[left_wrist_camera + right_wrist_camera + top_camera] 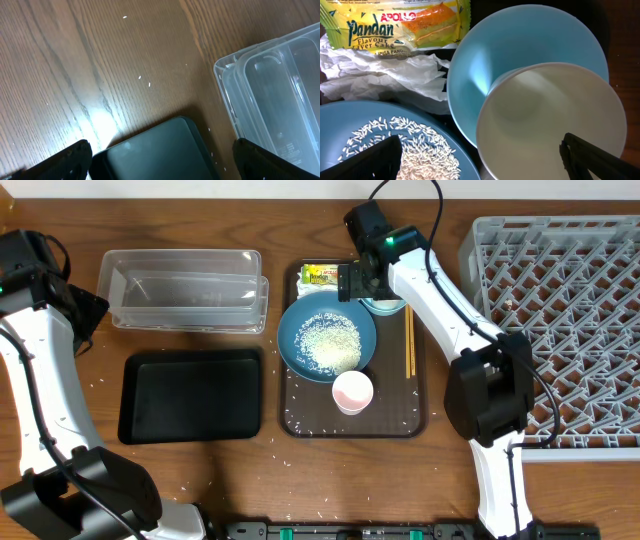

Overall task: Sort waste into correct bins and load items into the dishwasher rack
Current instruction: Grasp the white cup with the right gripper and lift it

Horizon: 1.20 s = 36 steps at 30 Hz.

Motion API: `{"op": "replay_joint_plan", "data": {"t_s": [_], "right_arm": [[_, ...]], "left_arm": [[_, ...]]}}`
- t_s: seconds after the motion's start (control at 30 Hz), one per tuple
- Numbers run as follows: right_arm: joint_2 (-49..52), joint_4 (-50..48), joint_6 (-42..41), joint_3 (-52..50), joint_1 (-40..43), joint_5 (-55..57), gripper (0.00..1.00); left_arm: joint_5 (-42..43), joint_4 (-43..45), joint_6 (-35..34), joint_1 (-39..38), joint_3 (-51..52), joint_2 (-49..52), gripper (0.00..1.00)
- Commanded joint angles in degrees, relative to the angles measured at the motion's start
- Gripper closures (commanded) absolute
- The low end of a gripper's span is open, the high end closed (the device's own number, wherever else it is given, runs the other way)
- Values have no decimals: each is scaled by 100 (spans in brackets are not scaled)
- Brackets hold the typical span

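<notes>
My right gripper should close on the pale cup now. The cup's rim (480,151) is between its fingers, one inside and one outside, so it would hold the cup.
A wide dark-blue bowl (326,337) holding white rice (415,155) sits on a dark-brown serving tray (350,425). A small pink cup (352,391) stands in front of it, and wooden chopsticks (410,340) lie to its right. The yellow-green wrapper (400,22) lies on the crumpled napkin (385,75) at the tray's back. The light-blue bowl (520,55) holds a pale whitish cup (550,120). My right gripper (485,165) is open and empty just above this bowl and the dark-blue bowl's rim (360,280). My left gripper (165,167) is open and empty at the far left (82,312).
The clear tub (185,290) stands at the back left, with the shallow black tray (190,394) in front of it. The grey dishwasher rack (560,320) fills the right side. Loose rice grains (150,84) lie scattered on the wooden table and on the brown tray.
</notes>
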<state>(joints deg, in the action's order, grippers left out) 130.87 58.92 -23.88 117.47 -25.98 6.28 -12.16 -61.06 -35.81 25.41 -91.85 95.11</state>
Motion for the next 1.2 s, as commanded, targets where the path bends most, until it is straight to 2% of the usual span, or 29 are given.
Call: {"op": "replay_joint_plan", "data": {"t_s": [0.0,0.47,0.5,0.6,0.7,0.83,1.17], "right_arm": [[28,31,-31,63,-46,79,1],[31,-87,-33,57,-46,79,1],[33,-101,-33,55,-46,81,4],[42,-111,-33,52,-46,81,26],[42,-107,-33,52,-46,81,41],[42,-101,-33,52,-46,79,53],[42,-107,-33,48,-46,81,71]], "left_arm": [[-48,2,-28,17,-26,22,7],[-48,2,-28,17,-26,22,7],[-48,2,-28,17,-26,22,7],[-48,4,-28,17,-26,22,7],[-48,2,-28,17,-26,22,7],[-48,2,-28,17,-26,22,7],[-48,2,-28,17,-26,22,7]]}}
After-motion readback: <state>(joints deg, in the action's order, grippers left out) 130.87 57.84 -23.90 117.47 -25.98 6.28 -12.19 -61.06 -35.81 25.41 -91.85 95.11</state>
